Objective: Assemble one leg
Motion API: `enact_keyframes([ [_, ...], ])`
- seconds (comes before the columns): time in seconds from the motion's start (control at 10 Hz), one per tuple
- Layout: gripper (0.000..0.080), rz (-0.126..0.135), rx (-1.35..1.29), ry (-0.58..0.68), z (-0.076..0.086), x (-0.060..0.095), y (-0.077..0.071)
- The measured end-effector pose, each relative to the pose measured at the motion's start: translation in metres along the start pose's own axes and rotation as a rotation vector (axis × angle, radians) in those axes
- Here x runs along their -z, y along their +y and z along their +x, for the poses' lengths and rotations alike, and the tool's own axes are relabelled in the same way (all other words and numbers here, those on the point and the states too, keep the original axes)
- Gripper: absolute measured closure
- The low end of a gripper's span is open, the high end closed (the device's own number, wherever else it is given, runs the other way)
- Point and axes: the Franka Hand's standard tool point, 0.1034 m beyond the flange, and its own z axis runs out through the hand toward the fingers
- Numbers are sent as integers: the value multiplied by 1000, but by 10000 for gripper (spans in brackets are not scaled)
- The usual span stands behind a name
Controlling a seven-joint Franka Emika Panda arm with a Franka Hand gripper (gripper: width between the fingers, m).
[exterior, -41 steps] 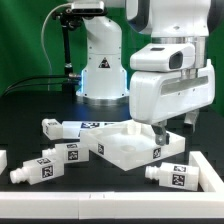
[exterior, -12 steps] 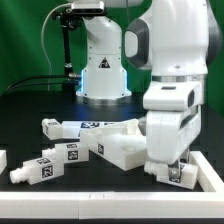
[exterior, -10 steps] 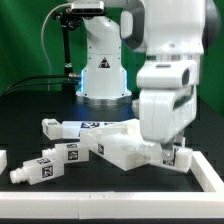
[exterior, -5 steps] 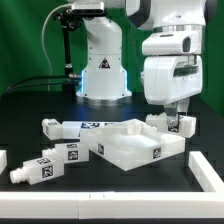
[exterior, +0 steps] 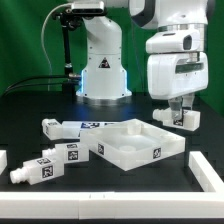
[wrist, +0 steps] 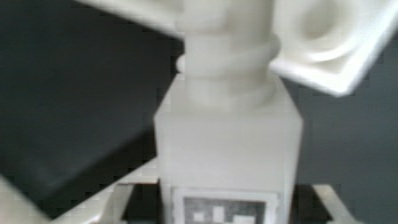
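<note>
My gripper should keep its hold on the white leg (exterior: 178, 118) and lower it about 7 cm before letting go, because the leg is still above the dark tabletop beside the panel (exterior: 130, 143) in the exterior view.
My gripper (exterior: 176, 113) is shut on a white leg (exterior: 178, 118) and holds it in the air above the dark tabletop beside the large white tray-like panel (exterior: 130, 143). In the wrist view the held leg (wrist: 228, 140) fills the middle, its narrow stub end pointing away toward the panel's corner (wrist: 329, 45), a tag mark near the fingers. Other legs lie on the table: one at the exterior view's left back (exterior: 52, 127), one in front of the panel's left (exterior: 62, 154), one at the front left (exterior: 34, 171).
The marker board (exterior: 100, 125) lies behind the panel. The robot's white base (exterior: 100, 70) stands at the back. A white rail (exterior: 207, 169) runs along the table's right front, and a white block (exterior: 3, 160) sits at the left edge.
My gripper came down on the leg at the panel's front right, closed on it, then lifted it up and toward the back right.
</note>
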Motion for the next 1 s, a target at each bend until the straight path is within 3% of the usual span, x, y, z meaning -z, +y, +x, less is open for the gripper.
enact_keyframes([
  [0.1, 517, 14, -31, 18, 4, -4, -37],
  [0.2, 517, 19, -34, 17, 7, -5, -49],
  [0.6, 517, 18, -34, 13, 5, -8, -47],
  [0.8, 517, 50, -74, -15, -9, -32, -67],
  [1.0, 517, 60, -65, 21, -13, -52, -79],
])
